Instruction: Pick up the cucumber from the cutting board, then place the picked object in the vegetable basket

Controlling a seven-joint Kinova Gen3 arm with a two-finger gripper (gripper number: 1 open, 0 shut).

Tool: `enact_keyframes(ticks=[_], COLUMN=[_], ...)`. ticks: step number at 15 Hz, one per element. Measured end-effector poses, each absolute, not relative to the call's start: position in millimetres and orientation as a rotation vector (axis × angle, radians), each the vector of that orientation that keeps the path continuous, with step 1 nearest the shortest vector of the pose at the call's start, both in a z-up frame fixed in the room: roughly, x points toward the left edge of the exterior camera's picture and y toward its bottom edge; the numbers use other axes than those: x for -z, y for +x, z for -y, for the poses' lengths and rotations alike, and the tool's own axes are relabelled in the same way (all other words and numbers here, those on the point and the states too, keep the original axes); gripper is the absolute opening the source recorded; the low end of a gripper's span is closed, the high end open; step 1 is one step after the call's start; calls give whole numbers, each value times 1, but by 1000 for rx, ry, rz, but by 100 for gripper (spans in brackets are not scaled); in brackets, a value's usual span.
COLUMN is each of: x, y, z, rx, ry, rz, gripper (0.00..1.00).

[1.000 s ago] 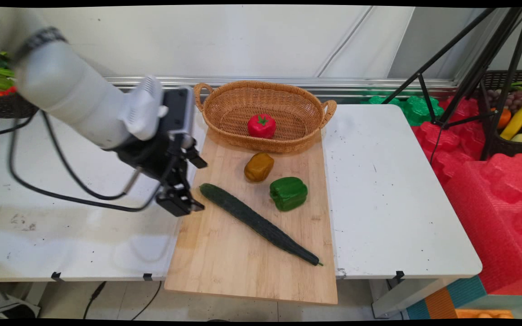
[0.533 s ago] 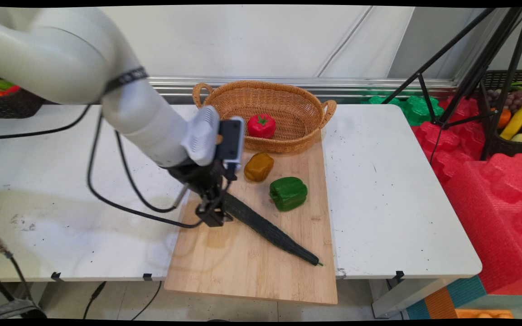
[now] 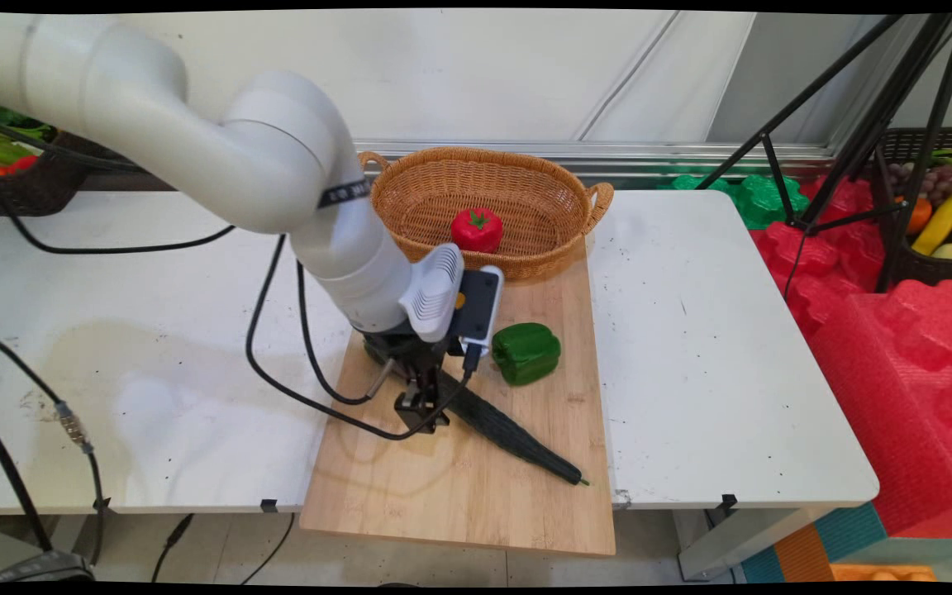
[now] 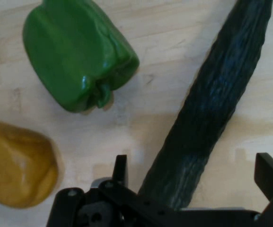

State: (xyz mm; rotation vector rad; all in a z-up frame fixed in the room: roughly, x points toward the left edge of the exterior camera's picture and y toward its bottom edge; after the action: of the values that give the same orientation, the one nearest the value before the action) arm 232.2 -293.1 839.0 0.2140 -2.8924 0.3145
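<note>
I will next grab the long dark green cucumber by its thick middle point(image 3: 457, 396) to put it into the wicker basket.
A long dark green cucumber point(image 3: 509, 434) point(image 4: 212, 113) lies slantwise on a wooden cutting board point(image 3: 443, 479). My gripper point(image 3: 422, 409) point(image 4: 193, 177) hangs low over the cucumber's upper part, open, one finger point(image 4: 121, 170) on each side of it. A green bell pepper point(image 3: 527, 353) point(image 4: 77, 52) sits just to the right of the hand on the board. In the hand view a yellow-brown pepper point(image 4: 15, 163) lies at the lower left; in the main view the arm hides it.
A wicker basket point(image 3: 443, 178) with a red tomato point(image 3: 477, 229) in it stands at the board's far end. Black cables point(image 3: 294, 330) hang from the arm over the white table point(image 3: 707, 347). A tripod point(image 3: 856, 124) and red foam point(image 3: 897, 355) stand to the right.
The arm has swung right from the board's left edge and come down over the cucumber's upper part, covering the yellow-brown pepper in the main view.
</note>
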Motion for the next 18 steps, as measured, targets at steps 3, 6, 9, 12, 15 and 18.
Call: enact_keyframes(ticks=[3,6,9,12,15,18], x=[-828,-820,-818,-823,-832,-849], y=[225,219,217,221,230,242], z=[299,304,305,300,289,279], rx=[-299,-285,-285,-291,-272,-266], ry=[158,98,53,-10,-72,-85], rz=[2910,2920,2922,2924,2926,2903], gripper=[100,100,0,0,0,0])
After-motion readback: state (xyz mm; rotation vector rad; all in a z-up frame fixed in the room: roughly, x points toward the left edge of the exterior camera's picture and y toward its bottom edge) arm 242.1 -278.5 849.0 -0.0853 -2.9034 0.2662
